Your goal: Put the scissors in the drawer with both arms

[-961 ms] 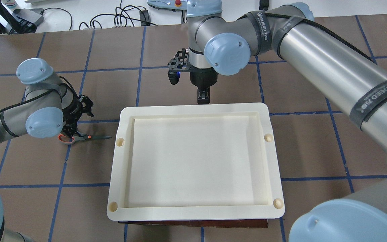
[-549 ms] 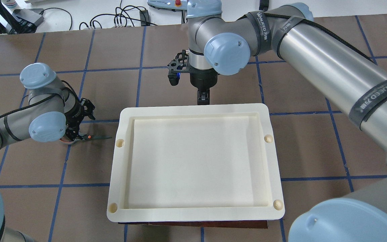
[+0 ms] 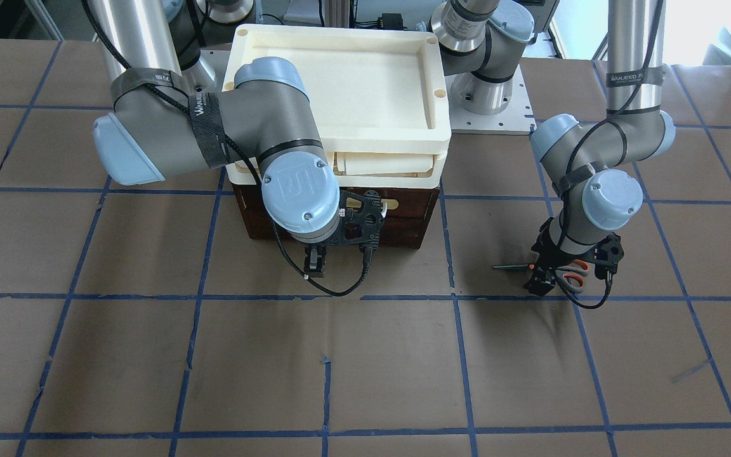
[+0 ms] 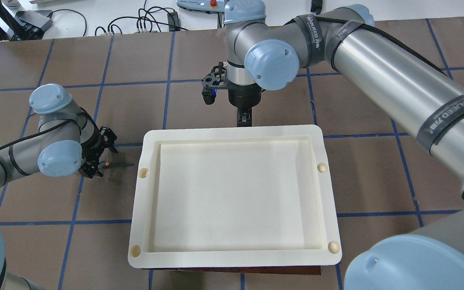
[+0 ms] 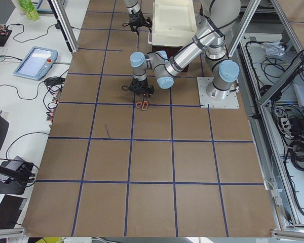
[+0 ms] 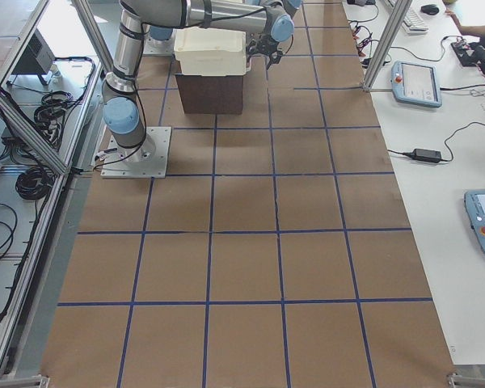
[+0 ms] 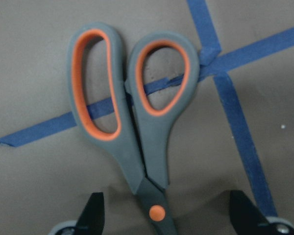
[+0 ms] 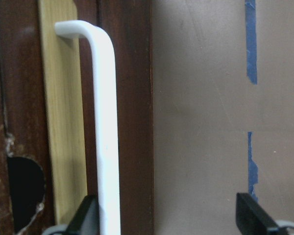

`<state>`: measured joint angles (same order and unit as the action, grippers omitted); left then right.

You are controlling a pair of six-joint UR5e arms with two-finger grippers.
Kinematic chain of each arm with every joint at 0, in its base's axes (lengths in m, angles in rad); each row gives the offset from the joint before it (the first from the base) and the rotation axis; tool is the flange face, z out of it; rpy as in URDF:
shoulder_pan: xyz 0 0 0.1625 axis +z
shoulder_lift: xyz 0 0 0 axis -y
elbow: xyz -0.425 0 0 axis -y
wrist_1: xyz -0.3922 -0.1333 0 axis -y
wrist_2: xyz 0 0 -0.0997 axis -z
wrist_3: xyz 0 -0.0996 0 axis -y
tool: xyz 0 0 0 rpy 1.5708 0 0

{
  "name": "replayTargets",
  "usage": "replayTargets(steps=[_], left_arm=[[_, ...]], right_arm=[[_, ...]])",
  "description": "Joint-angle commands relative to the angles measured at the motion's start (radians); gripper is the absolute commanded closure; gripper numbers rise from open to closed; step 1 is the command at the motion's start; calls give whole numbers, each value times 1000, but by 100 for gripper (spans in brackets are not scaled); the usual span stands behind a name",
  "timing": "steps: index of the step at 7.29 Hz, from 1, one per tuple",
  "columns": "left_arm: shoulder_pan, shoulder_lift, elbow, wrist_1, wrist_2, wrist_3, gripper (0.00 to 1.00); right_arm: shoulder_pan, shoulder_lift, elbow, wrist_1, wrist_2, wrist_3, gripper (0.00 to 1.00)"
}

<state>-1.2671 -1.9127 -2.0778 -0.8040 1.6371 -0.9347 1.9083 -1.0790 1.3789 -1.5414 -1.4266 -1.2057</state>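
My left gripper grabs the scissors [image 7: 142, 127] at the narrow orange pivot [image 7: 157, 213] next, since the looped handles spread nearly as wide as its open fingers.
The scissors [image 7: 142, 127] lie flat on the brown table, grey handles with orange-lined loops. In the front view the scissors [image 3: 570, 277] are partly under my left gripper [image 3: 540, 279]. In the left wrist view my left gripper [image 7: 169, 215] is open, its fingers [image 7: 93, 215] on either side of the orange pivot. The blades [image 4: 121, 164] point toward the tray. My right gripper [image 8: 170, 220] is open in front of the closed drawer [image 8: 132, 98], with the white bar handle [image 8: 105, 98] just inside one finger. The drawer front [image 3: 413, 206] is partly hidden by the right wrist.
A cream-white tray [image 4: 232, 131] sits on top of the dark wooden cabinet [image 6: 212, 93], with a second tray [image 3: 391, 166] beneath it. Blue tape lines grid the brown table [image 4: 135, 100]. The left arm's base plate [image 3: 492, 120] stands beside the cabinet.
My left gripper has moved mostly across the scissors, toward the lower edge of the top view, and now covers the handles from overhead. My right gripper has shifted slightly toward the drawer front.
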Motion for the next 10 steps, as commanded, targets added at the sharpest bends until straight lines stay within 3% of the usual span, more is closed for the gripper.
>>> replayTargets(steps=[1, 4, 5, 7, 10], left_arm=[[0, 1, 2, -1, 0, 0, 37], [0, 1, 5, 0, -13, 4, 62], [0, 1, 8, 0, -16, 4, 78], [0, 15, 39, 0, -17, 11, 84], [-2, 43, 88, -12, -13, 25, 84]], right_arm=[[0, 17, -12, -3, 2, -8, 2], [-2, 39, -40, 3, 20, -9, 1], [0, 39, -40, 4, 20, -9, 1], [-2, 39, -43, 4, 20, -11, 1], [-2, 41, -38, 12, 20, -12, 1]])
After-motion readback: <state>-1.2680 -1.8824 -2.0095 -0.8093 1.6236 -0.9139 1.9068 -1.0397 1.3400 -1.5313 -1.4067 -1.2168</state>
